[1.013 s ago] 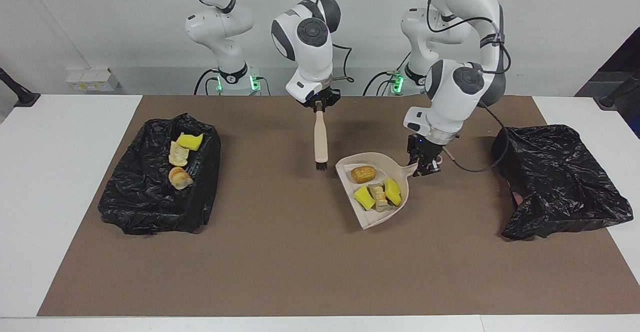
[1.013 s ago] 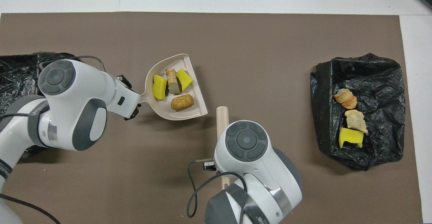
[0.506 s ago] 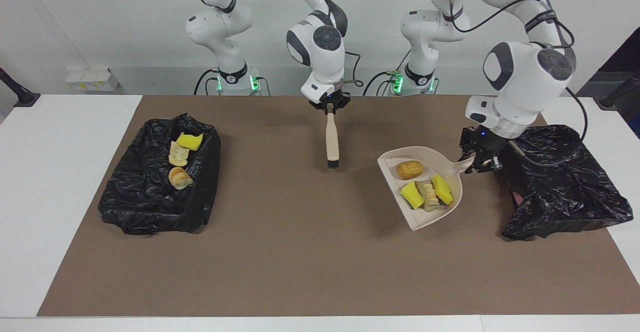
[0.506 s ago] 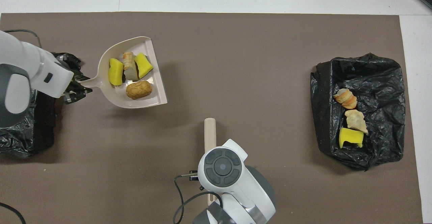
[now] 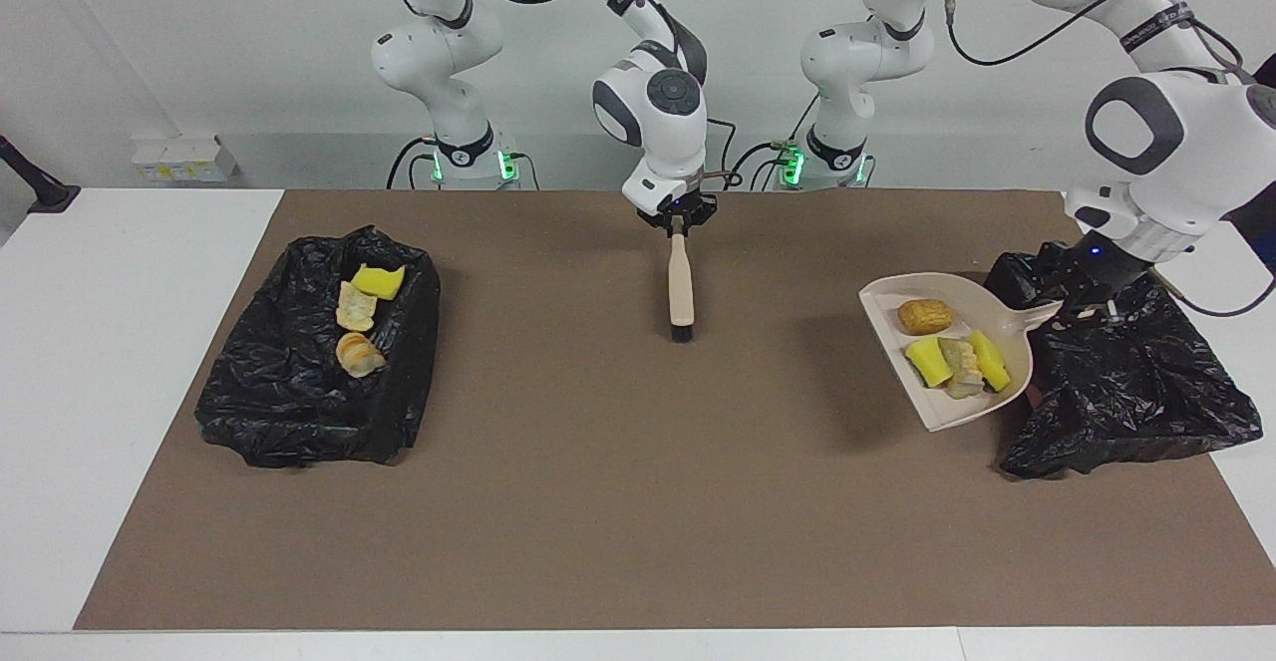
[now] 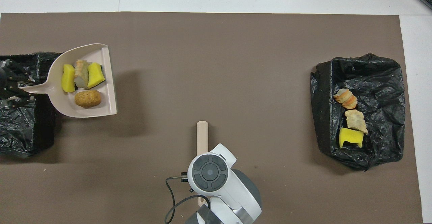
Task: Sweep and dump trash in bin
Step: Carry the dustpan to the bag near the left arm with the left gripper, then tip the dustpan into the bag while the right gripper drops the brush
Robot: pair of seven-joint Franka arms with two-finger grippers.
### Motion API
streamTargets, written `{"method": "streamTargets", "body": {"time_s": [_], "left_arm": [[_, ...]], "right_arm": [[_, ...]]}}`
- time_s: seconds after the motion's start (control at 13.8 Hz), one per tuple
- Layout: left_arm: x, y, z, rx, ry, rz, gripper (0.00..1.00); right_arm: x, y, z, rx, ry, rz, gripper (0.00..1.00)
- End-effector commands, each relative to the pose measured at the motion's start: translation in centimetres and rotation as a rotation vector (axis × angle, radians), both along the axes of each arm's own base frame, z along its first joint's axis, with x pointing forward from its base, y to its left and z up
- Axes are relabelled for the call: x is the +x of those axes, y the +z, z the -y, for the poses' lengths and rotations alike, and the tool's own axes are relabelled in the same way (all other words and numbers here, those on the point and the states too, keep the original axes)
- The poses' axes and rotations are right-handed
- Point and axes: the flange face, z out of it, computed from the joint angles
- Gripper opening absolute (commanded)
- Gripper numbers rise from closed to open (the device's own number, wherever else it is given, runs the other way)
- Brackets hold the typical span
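The wooden brush (image 6: 202, 136) is low over the brown mat, so it is time for my right gripper to open.
A beige dustpan (image 5: 887, 310) (image 6: 64, 103) hangs level above the mat, its handle end over the edge of the black-lined bin (image 5: 1146, 392) (image 6: 20, 126) at the left arm's end. My left gripper (image 5: 1077, 307) (image 6: 15, 89) is shut on the handle. In the pan lies trash: a brown bread-like piece (image 5: 924, 316) (image 6: 87, 98), two yellow sponge chunks (image 5: 929, 362) (image 6: 68, 78) and a pale bit (image 5: 962, 367). My right gripper (image 5: 678, 224) is shut on a wooden brush (image 5: 681, 282) (image 6: 202, 136), bristles down over the mat's middle. The overhead view hides this gripper under its arm.
A second black-lined bin (image 5: 299, 402) (image 6: 381, 82) stands at the right arm's end, holding a yellow sponge chunk (image 5: 379, 280) (image 6: 351, 138) and two bread-like pieces (image 5: 359, 354) (image 6: 345, 97). A brown mat (image 5: 598, 501) covers the white table.
My left arm has carried the loaded dustpan from the mat's middle over to the bin at its own end. My right gripper, still holding the brush, shifted a little the same way.
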Motion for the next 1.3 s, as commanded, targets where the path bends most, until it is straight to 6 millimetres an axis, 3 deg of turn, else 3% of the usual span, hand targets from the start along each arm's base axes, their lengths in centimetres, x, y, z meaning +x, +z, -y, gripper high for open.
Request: {"method": "streamTargets", "body": {"time_s": [0.0, 0.14, 0.29, 0.43, 0.58, 0.72, 0.87, 1.01, 1.23], "left_arm": [[-0.5, 2.5, -7.0, 0.015, -0.031, 0.032, 0.0], [-1.0, 3.1, -11.8, 0.144, -0.1, 0.016, 0.0], [-1.1, 4.0, -15.2, 0.237, -0.181, 0.038, 0.0], [-0.6, 4.7, -16.5, 0.344, -0.188, 0.069, 0.0], [-0.4, 5.0, -17.5, 0.466, -0.176, 0.081, 0.0], [-0.5, 5.2, -17.8, 0.546, -0.106, 0.062, 0.0], [-0.1, 4.9, -16.9, 0.645, -0.141, 0.029, 0.0], [0.8, 4.6, -14.5, 0.796, -0.175, -0.004, 0.0], [0.7, 4.9, -11.4, 0.977, -0.222, -0.019, 0.0]], "right_arm": [[0.2, -0.3, -0.4, 0.02, -0.012, 0.004, 0.44], [1.1, 0.0, -0.8, 0.026, -0.009, 0.019, 1.0], [4.3, 1.2, -1.0, 0.051, -0.025, 0.058, 1.0], [8.5, 3.4, 1.7, 0.075, -0.095, 0.103, 1.0], [13.4, 6.0, 7.3, 0.097, -0.15, 0.152, 1.0], [15.8, 8.5, 11.9, 0.106, -0.183, 0.202, 1.0], [18.0, 8.5, 15.8, 0.044, -0.201, 0.249, 1.0], [18.3, 8.5, 16.9, -0.055, -0.133, 0.301, 1.0], [18.2, 10.9, 18.0, -0.083, -0.123, 0.349, 1.0]]}}
